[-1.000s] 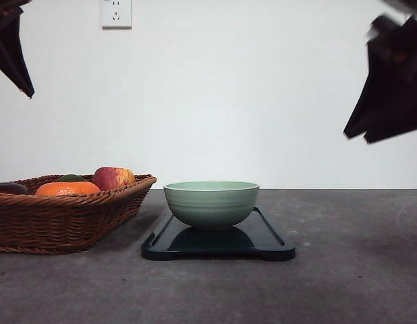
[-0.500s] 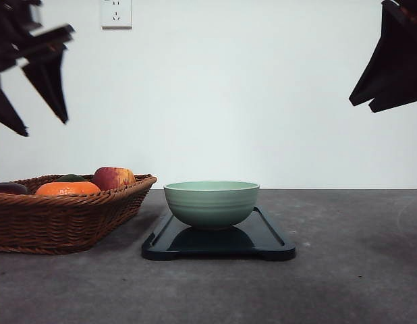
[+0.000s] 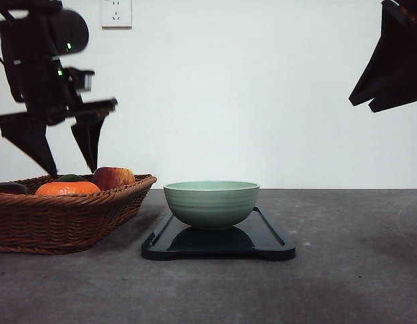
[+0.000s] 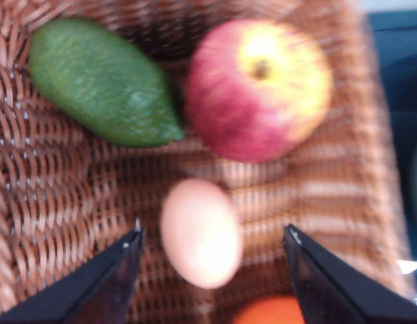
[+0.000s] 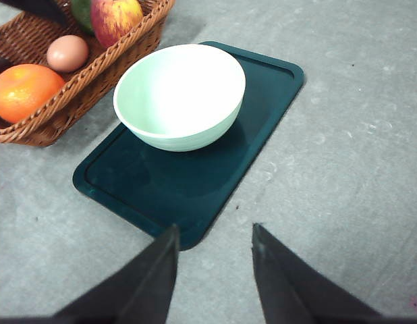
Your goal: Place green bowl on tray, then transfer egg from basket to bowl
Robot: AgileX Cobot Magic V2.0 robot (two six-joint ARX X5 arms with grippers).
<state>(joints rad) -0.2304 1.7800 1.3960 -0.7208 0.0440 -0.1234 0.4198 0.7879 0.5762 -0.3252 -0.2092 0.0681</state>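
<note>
I will grab the egg by its long sides next with my left gripper, because the apple and orange are close to the egg's ends.
The pale green bowl stands upright and empty on the dark tray. Left of the tray is the wicker basket. The egg lies on the basket floor. My left gripper hangs open just above the basket, its fingers apart on either side of the egg without touching it. High at the right, my right gripper is open and empty, above the table near one end of the tray.
Also in the basket are a red-yellow apple, an orange and a green avocado-like fruit. The apple and orange lie close to the egg. A wall socket is on the white wall behind.
My left arm has come down and to the right from the upper left corner to just above the basket. The right arm rose slightly at first, then held still.
</note>
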